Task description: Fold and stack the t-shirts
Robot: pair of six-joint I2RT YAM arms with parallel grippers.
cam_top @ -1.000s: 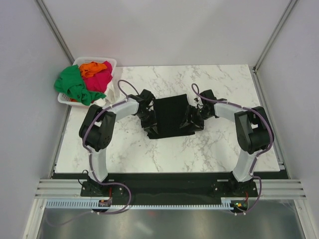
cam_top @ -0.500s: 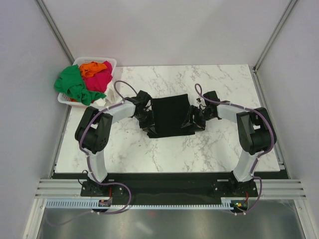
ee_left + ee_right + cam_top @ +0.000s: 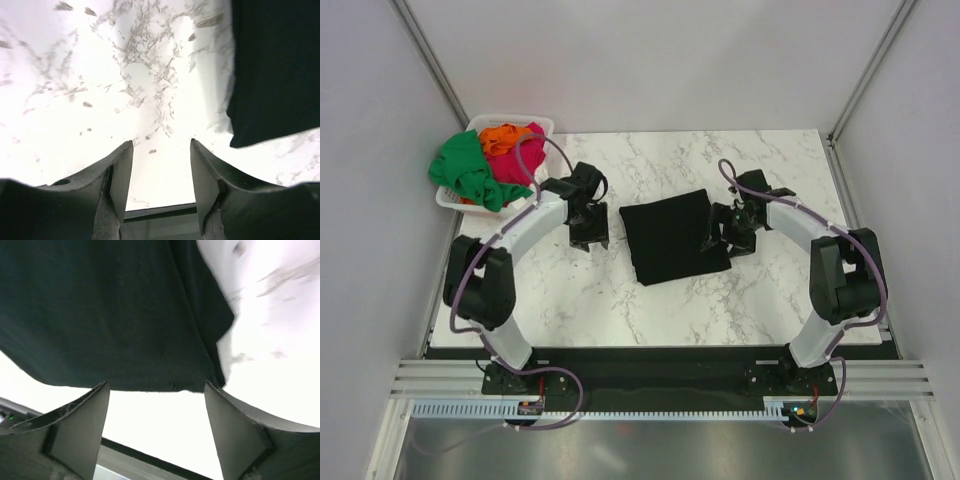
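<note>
My right gripper grips the folded black t-shirt by its edge farthest from the basket next, to drag the t-shirt flat for stacking.
The black t-shirt (image 3: 672, 236) lies folded into a rectangle in the middle of the marble table. My left gripper (image 3: 589, 236) is open and empty, a little left of the shirt; the shirt's edge shows in the left wrist view (image 3: 275, 75). My right gripper (image 3: 727, 238) is open and empty at the shirt's right edge; the black cloth (image 3: 110, 310) fills the top of the right wrist view. Green (image 3: 467, 171), orange (image 3: 502, 136) and pink-red (image 3: 520, 158) t-shirts are bunched in the white basket (image 3: 510, 121).
The basket stands at the table's far left corner, close behind my left arm. Bare marble (image 3: 650, 310) lies in front of the black shirt and behind it. Grey walls enclose the table on three sides.
Both grippers have let go of the black shirt and drawn outward from its sides. The left gripper moved left and back. The shirt now lies flat as a neater rectangle.
</note>
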